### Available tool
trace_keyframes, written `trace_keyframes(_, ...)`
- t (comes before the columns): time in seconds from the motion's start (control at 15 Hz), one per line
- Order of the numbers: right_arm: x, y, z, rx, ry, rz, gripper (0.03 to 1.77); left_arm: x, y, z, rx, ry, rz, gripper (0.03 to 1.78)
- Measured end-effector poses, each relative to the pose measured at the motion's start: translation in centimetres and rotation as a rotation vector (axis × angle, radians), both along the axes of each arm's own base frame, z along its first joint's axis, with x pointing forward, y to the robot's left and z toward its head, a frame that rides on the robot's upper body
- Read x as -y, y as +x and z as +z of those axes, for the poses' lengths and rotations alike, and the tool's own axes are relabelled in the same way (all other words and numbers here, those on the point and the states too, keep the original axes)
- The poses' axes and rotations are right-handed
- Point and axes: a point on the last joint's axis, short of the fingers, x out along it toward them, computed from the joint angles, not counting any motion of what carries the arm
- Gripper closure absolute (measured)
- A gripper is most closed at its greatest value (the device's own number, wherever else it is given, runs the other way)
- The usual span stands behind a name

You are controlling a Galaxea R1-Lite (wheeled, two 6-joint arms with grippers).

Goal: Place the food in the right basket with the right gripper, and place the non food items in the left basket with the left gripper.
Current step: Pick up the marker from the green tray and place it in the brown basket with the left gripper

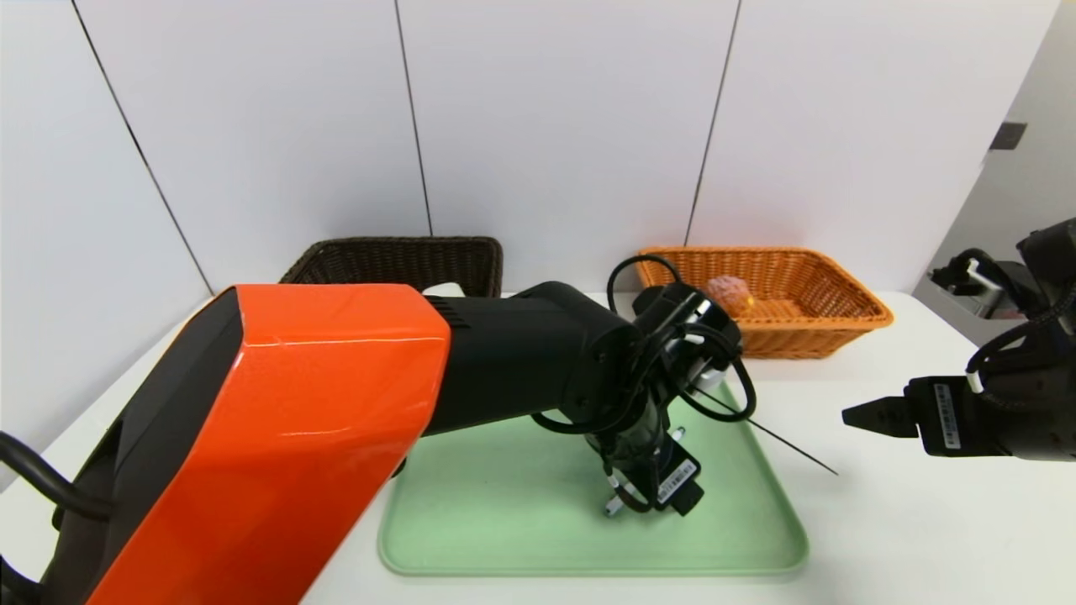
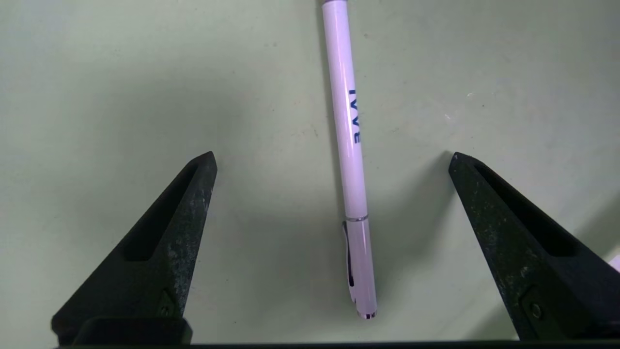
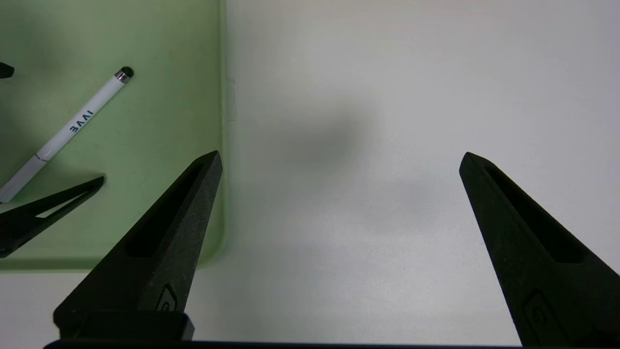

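Observation:
The left gripper takes hold of the pen's body [image 2: 352, 174] beside the blue lettering next, to put the pen in the dark brown basket.
A slim white pen [image 2: 351, 160] with blue lettering lies flat on the green tray [image 1: 521, 521]. My left gripper [image 2: 333, 155] points down close over it, open, with one finger on either side of the pen and neither touching it. In the head view the left gripper [image 1: 647, 483] hides most of the pen. The round pinkish bun [image 1: 730, 294] sits inside the orange basket [image 1: 828, 332] at the back right. The dark brown basket [image 1: 395, 256] stands at the back left, partly behind my left arm. My right gripper [image 3: 340, 155] hangs open and empty over the white table, just right of the tray.
The right wrist view shows the tray's edge [image 3: 223, 145], the pen [image 3: 72, 126] and both left fingertips [image 3: 53, 206]. A thin black strand [image 1: 790, 445] sticks out from the left wrist toward the right gripper [image 1: 870, 416]. White wall panels stand behind the baskets.

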Motion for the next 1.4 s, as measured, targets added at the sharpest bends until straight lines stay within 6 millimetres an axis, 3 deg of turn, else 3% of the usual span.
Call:
trace_keyframes(0.93, 0.01, -0.05, -0.08, -0.005, -0.001, 0.001, 0.1, -0.02, 0.06, -0.08, -0.068, -0.047, -0.032, 0.12)
trace_keyframes(1.2, 0.0, -0.09, -0.01, -0.001, 0.0, 0.001, 0.1, -0.02, 0.08, -0.13, -0.072, -0.049, -0.027, 0.73)
trace_keyframes(1.4, -0.02, -0.09, 0.01, 0.0, 0.0, 0.002, 0.1, 0.0, 0.09, -0.24, -0.08, -0.052, -0.015, 1.02)
